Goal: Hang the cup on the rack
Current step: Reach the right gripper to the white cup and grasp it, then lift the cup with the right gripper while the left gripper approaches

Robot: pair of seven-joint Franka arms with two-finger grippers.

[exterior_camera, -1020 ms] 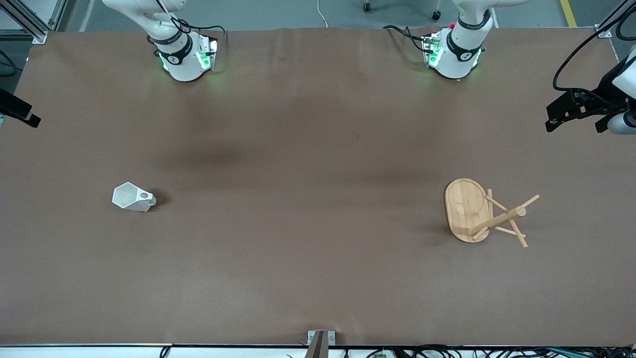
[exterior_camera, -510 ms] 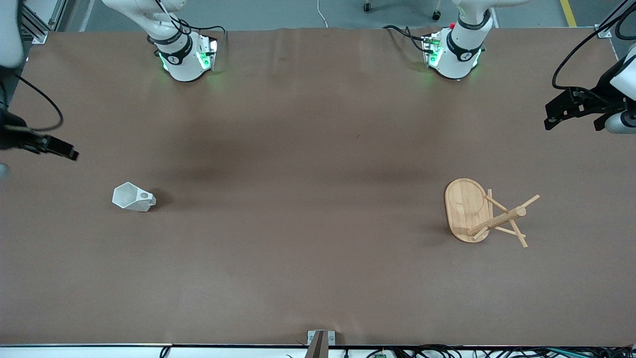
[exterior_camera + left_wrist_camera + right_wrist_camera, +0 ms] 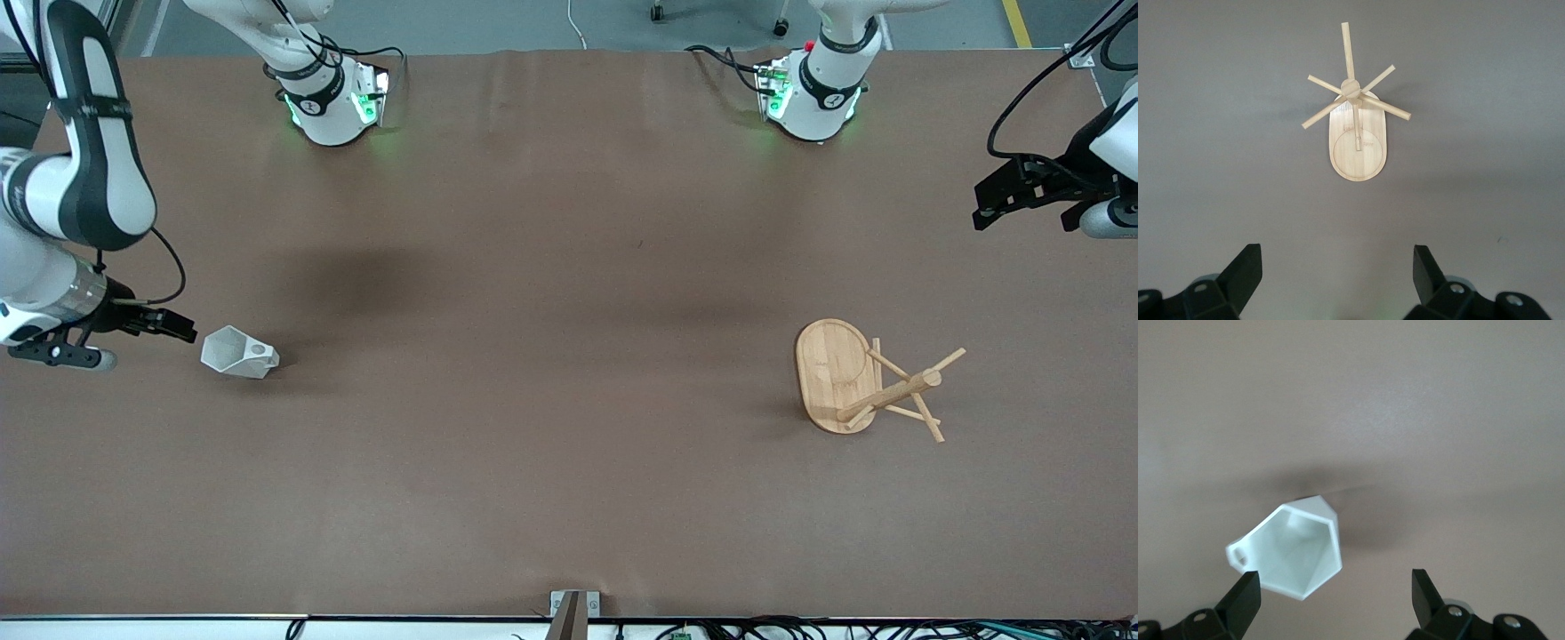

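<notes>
I need to grab the white cup by its rim [image 3: 1323, 584] with my right gripper next, so that the white cup's handle hole [image 3: 1241, 556] stays free for the rack.
The white faceted cup [image 3: 236, 353] stands upright on the table, mouth facing up and handle on the side toward the rack. My right gripper [image 3: 175, 325] is open and empty, just beside the cup's mouth. In the right wrist view the cup [image 3: 1293, 555] sits close to one fingertip of that gripper [image 3: 1333, 579]. The bamboo rack [image 3: 867, 382] stands upright, its oval base flat on the table and its post pointing up. My left gripper [image 3: 989, 203] hangs open and empty at the rack's end of the table. The left wrist view shows the rack [image 3: 1357, 137] some way ahead of that gripper [image 3: 1338, 252].
The brown table [image 3: 551, 311] lies bare between cup and rack. Both arm bases [image 3: 329, 107] stand along its edge farthest from the front camera. A small metal bracket [image 3: 573, 609] sits at the nearest edge.
The right arm has swung in from the right arm's end of the table, and its gripper has come down beside the cup. The left gripper has barely moved. Cup and rack are unmoved.
</notes>
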